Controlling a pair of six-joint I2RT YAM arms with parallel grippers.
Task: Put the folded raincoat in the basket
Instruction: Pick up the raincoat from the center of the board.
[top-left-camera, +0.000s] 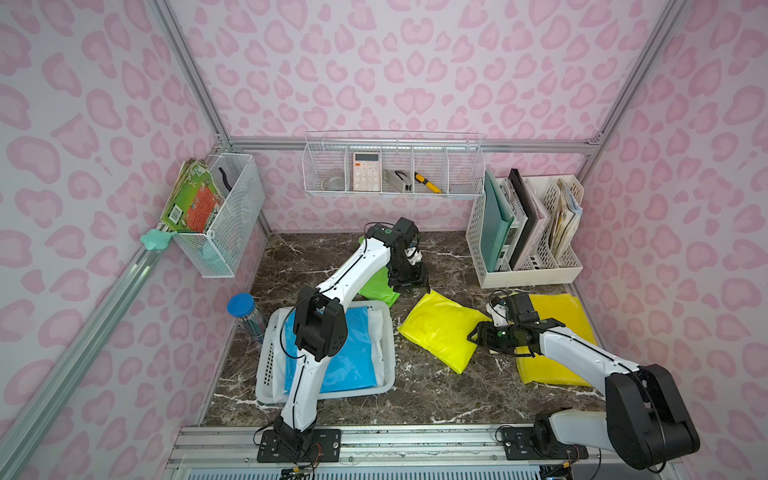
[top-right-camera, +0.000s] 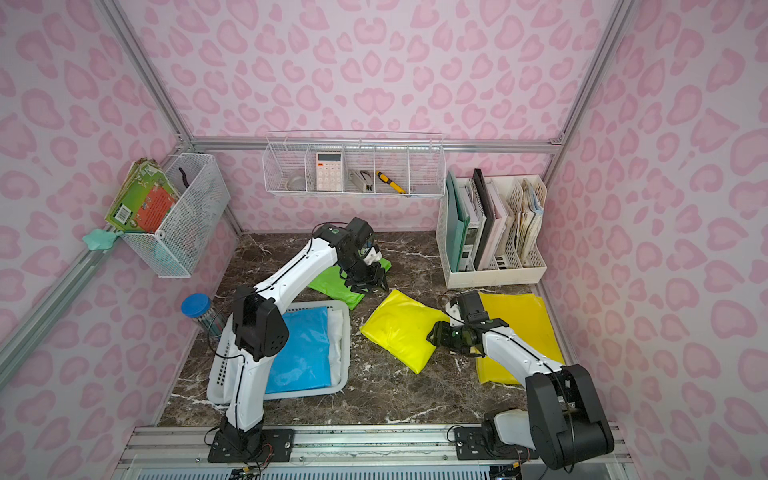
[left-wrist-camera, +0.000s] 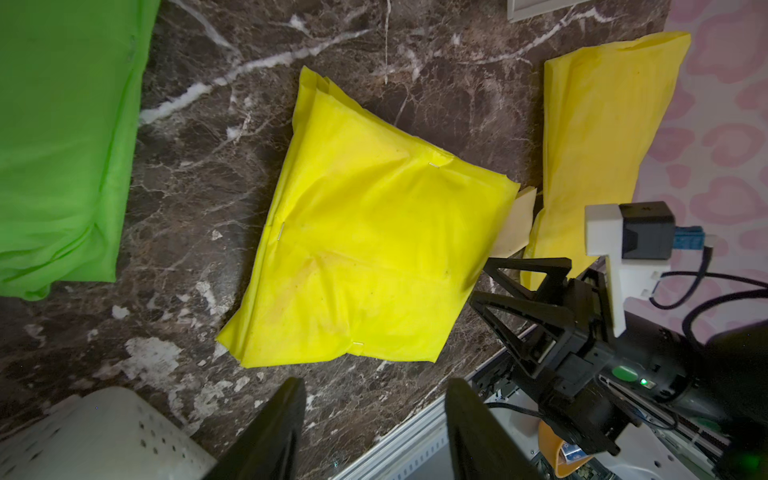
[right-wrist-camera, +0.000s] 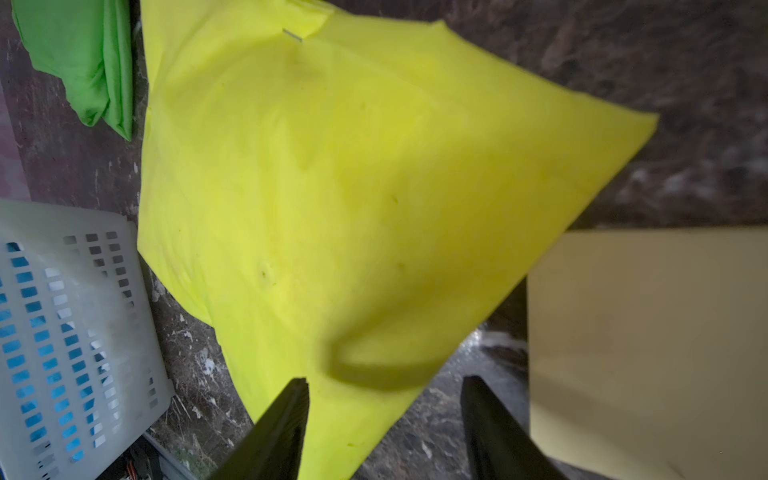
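My right gripper next pinches the raincoat's edge that faces away from the basket, to lay the yellow raincoat (top-left-camera: 440, 328) inside. The raincoat's opposite edge stays for my left gripper.
A bright yellow folded raincoat (top-left-camera: 440, 328) (top-right-camera: 401, 330) (left-wrist-camera: 374, 249) (right-wrist-camera: 353, 187) lies on the dark marble table, just right of the basket (top-left-camera: 388, 345) (top-right-camera: 345, 345) (left-wrist-camera: 104, 428) (right-wrist-camera: 83, 249). The basket holds a blue raincoat (top-left-camera: 353, 349) (top-right-camera: 303, 349). My right gripper (top-left-camera: 478, 334) (top-right-camera: 436, 332) (right-wrist-camera: 384, 382) (left-wrist-camera: 482, 277) is open at the yellow raincoat's right edge, with that edge lying loose between its jaws. My left gripper (top-left-camera: 411, 286) (top-right-camera: 368, 286) (left-wrist-camera: 374, 386) hangs open above the table behind the yellow raincoat, with nothing in it.
A green raincoat (top-left-camera: 380, 289) (left-wrist-camera: 62, 145) lies at the back under the left arm. A darker yellow one (top-left-camera: 557, 316) (left-wrist-camera: 602, 124) lies right, with a pale card (right-wrist-camera: 644, 332) beside it. A file holder (top-left-camera: 528, 232) stands back right, a blue-lidded jar (top-left-camera: 245, 311) left of the basket.
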